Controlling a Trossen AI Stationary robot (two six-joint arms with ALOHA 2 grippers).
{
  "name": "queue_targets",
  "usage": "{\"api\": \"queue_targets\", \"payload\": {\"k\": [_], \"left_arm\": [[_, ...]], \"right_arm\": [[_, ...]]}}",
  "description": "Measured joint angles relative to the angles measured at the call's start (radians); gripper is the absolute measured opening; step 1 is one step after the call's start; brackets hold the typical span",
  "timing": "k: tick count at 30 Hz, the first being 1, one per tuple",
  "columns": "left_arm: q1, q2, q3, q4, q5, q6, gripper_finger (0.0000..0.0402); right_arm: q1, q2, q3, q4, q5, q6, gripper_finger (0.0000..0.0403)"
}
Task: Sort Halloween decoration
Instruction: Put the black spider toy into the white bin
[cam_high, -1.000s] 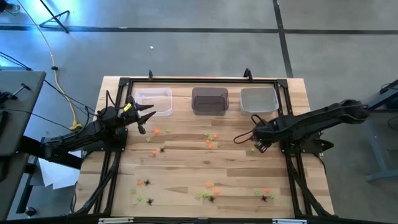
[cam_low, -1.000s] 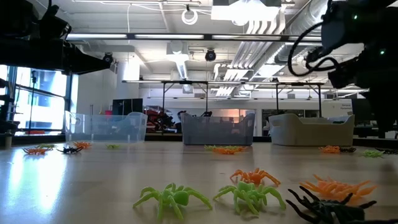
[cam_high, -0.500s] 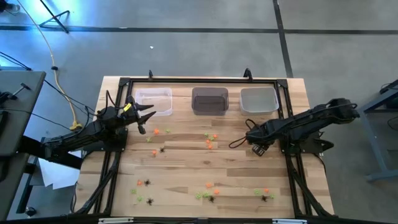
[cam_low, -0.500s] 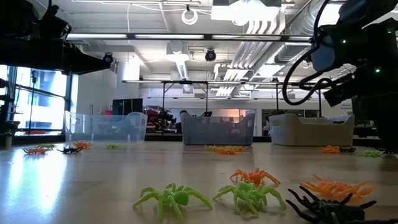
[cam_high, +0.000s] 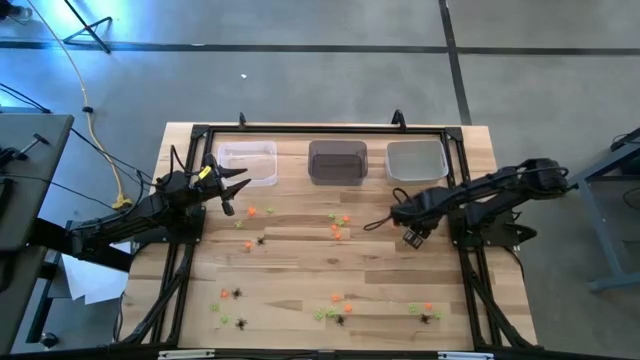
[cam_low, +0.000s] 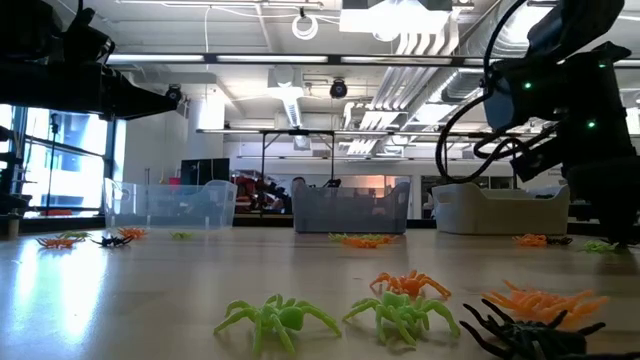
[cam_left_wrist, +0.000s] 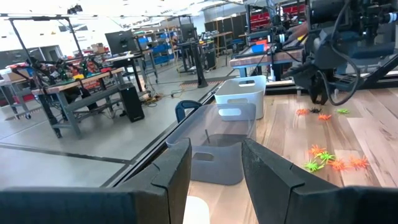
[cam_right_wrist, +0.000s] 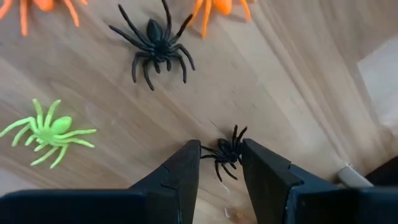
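The robot's right gripper should close on the spider now, as both fingers are at the wood on either side of the small black spider's body (cam_right_wrist: 227, 150). Closing now would hold the spider.
The Halloween decoration is small plastic spiders, orange, lime-green and black, scattered over the wooden table (cam_high: 300, 265). My right gripper (cam_right_wrist: 221, 155) points down, open, low over the table's right side (cam_high: 412, 236). A small black spider (cam_right_wrist: 227, 152) lies on the wood between its fingertips, untouched. Just beyond lie a larger black spider (cam_right_wrist: 155, 40), a green spider (cam_right_wrist: 50, 130) and orange ones. My left gripper (cam_left_wrist: 216, 165) waits level and open at the far left (cam_high: 236, 190), near the clear bin.
Three bins stand in a row at the far edge: a clear bin (cam_high: 247, 163), a dark grey bin (cam_high: 337, 161) and a pale bin (cam_high: 416, 160). More spiders lie mid-table (cam_high: 340, 225), far left (cam_high: 250, 212) and along the near edge (cam_high: 335, 305). A black frame (cam_high: 300, 130) borders the table.
My right gripper has sunk toward the table and drifted a little toward the table's left, rolling slightly as it went. Its fingers have stayed open. The spiders have not moved.
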Motion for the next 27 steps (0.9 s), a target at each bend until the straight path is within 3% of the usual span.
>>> {"api": "queue_targets", "payload": {"k": [8, 18, 27], "left_arm": [[0.0, 0.0, 0.0, 0.0, 0.0, 0.0, 0.0131], [0.0, 0.0, 0.0, 0.0, 0.0, 0.0, 0.0131], [0.0, 0.0, 0.0, 0.0, 0.0, 0.0, 0.0131]], "right_arm": [[-0.015, 0.013, -0.001, 0.006, -0.007, -0.022, 0.0107], [-0.015, 0.014, -0.002, 0.02, -0.024, -0.022, 0.0006], [-0.015, -0.041, -0.008, 0.025, -0.035, -0.008, 0.0001]]}}
